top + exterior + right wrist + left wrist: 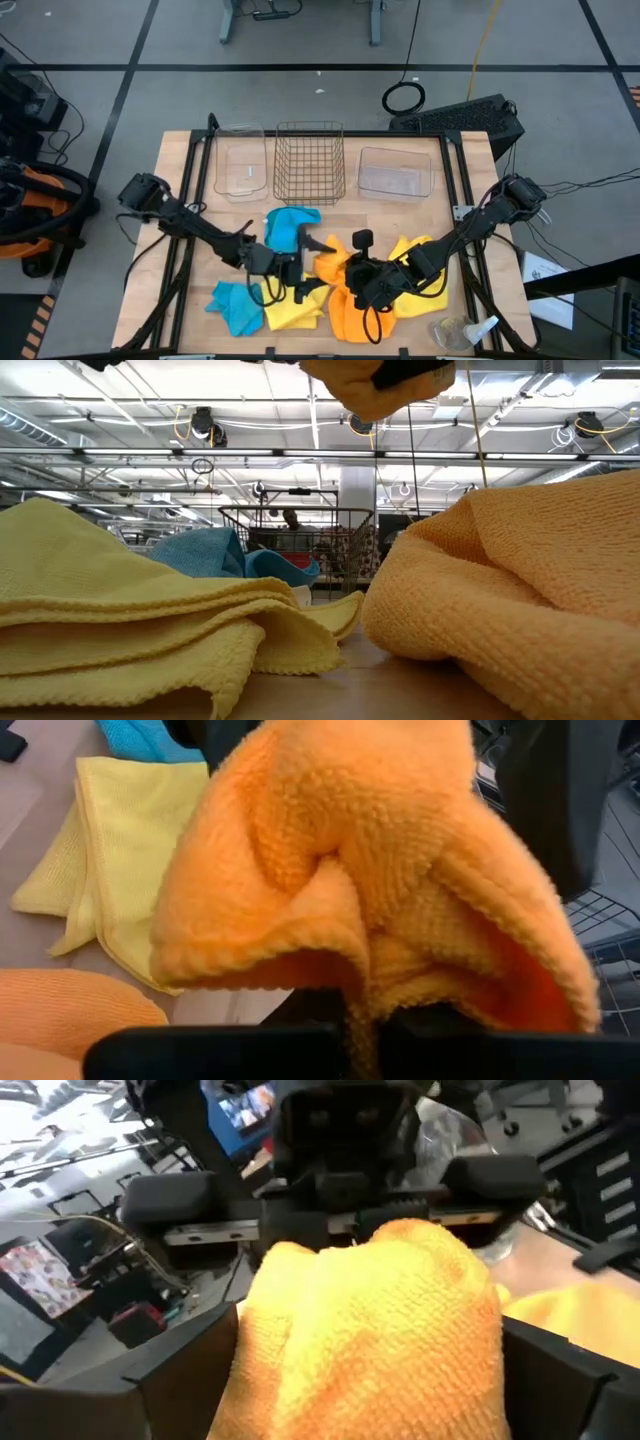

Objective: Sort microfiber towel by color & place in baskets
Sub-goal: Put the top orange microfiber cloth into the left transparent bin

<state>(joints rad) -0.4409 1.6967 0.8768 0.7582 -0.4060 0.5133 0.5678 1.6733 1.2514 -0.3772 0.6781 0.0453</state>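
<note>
My left gripper grabs the orange towel by its bunched fold (326, 264) next, to take the towel over to the clear tub (240, 166).
An orange towel (330, 265) is lifted in the middle of the table, between my two grippers. My right gripper (370, 1020) is shut on it. My left gripper (370, 1370) is open, one finger on each side of the same towel (370, 1330), facing my right gripper (350, 1220). On the table lie a second orange towel (350, 315), two yellow towels (295, 312) (420, 265) and two blue ones (290, 225) (235, 305). Along the far side stand a clear tub (240, 160), a wire-mesh basket (310, 162) and another clear tub (395, 170). My right gripper pinches a bunched fold of the orange towel (385, 975) between its two fingers, several layers together. The towel is lifted clear of the table (375, 390) and bulges out past the fingers. My left gripper's fingers (180, 1370) flank the towel; I cannot tell whether they touch it.
A crumpled clear plastic item (455, 332) lies at the table's near right corner. Black frame rails (190, 200) run along the table's left and right sides. Bare wood (400, 215) shows between the baskets and the towels.
</note>
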